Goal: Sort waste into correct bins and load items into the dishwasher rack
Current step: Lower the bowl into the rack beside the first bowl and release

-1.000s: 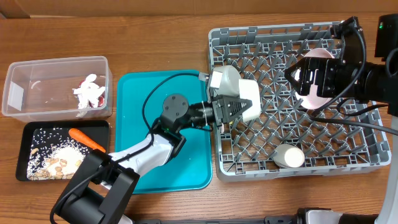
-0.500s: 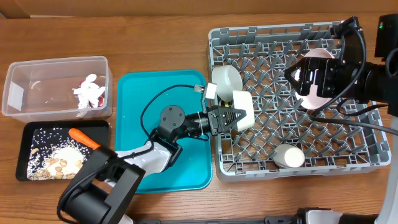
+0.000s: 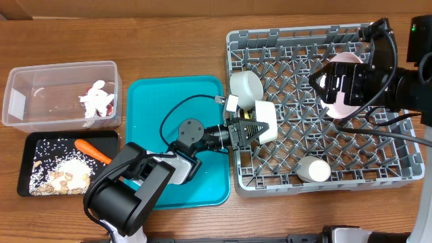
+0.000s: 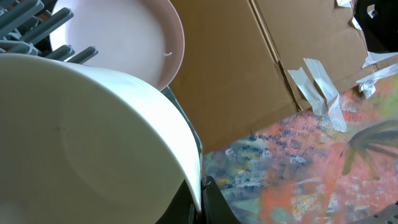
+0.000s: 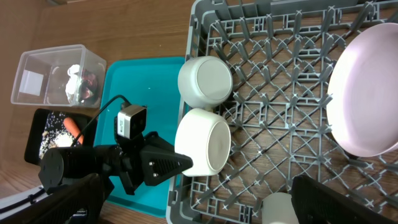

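The small white bowl's lower edge sits down among the grey rack's wires, so my left gripper should release it.
My left gripper (image 3: 251, 128) is shut on the rim of a small white bowl (image 3: 265, 121), held on its side over the left part of the grey dishwasher rack (image 3: 304, 32). The left wrist view shows the fingers (image 4: 211, 205) pinching the bowl's rim (image 4: 93, 143). A second white bowl (image 3: 245, 86) lies in the rack just behind it. The pale pink plate (image 3: 345, 67) stands in the rack under my right gripper (image 3: 341, 91), which is open and empty. The fork and spoon are out of view.
The clear tub (image 3: 40, 91) holds white tissue (image 3: 93, 100) and a red wrapper (image 3: 102, 112). The black tray (image 3: 30, 145) holds the carrot (image 3: 93, 150) and beige crumbs (image 3: 62, 177). The teal tray (image 3: 155, 101) lies under the left arm. A white cup-like item (image 3: 314, 169) lies at the rack's front.
My left gripper has moved down with the bowl. The left arm's elbow has swung. The right arm has not moved.
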`<state>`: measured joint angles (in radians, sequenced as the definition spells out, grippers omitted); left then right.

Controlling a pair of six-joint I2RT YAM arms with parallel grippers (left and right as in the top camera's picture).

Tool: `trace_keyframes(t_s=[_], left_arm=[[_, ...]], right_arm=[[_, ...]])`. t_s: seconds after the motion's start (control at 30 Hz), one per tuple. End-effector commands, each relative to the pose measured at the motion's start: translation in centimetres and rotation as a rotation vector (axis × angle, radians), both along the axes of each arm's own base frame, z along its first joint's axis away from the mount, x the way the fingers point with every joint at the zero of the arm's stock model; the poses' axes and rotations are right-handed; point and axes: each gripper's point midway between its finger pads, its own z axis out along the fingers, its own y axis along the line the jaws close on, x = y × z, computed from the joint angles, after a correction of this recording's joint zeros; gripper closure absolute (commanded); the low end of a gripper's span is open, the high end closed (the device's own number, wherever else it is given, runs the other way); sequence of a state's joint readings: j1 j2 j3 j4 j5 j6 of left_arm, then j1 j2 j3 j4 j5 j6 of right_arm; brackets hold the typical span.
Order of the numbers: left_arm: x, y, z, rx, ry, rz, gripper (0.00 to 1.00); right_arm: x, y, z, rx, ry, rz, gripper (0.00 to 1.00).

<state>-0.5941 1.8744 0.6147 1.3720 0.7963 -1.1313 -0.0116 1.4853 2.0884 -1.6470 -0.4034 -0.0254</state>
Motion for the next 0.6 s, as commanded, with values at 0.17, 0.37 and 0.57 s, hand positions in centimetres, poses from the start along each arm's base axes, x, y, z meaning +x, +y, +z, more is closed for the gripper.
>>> trace_keyframes(t_s=[0.17,0.37,0.57], left_arm=[[-0.5,-0.2,-0.8,0.011,0.021,-0.027,0.79],[-1.0,-0.3,-1.1,0.021,0.03,-0.055,0.68],[-1.6,-0.2,-1.5,0.036,0.044,-0.094,0.33]], right_arm=[[0.0,0.1,0.3,-0.003,-0.011,0.003,0.0],[0.0,0.1,0.3,-0.003,-0.011,0.003,0.0],[0.0,0.1,0.3,-0.003,-0.011,0.003,0.0]])
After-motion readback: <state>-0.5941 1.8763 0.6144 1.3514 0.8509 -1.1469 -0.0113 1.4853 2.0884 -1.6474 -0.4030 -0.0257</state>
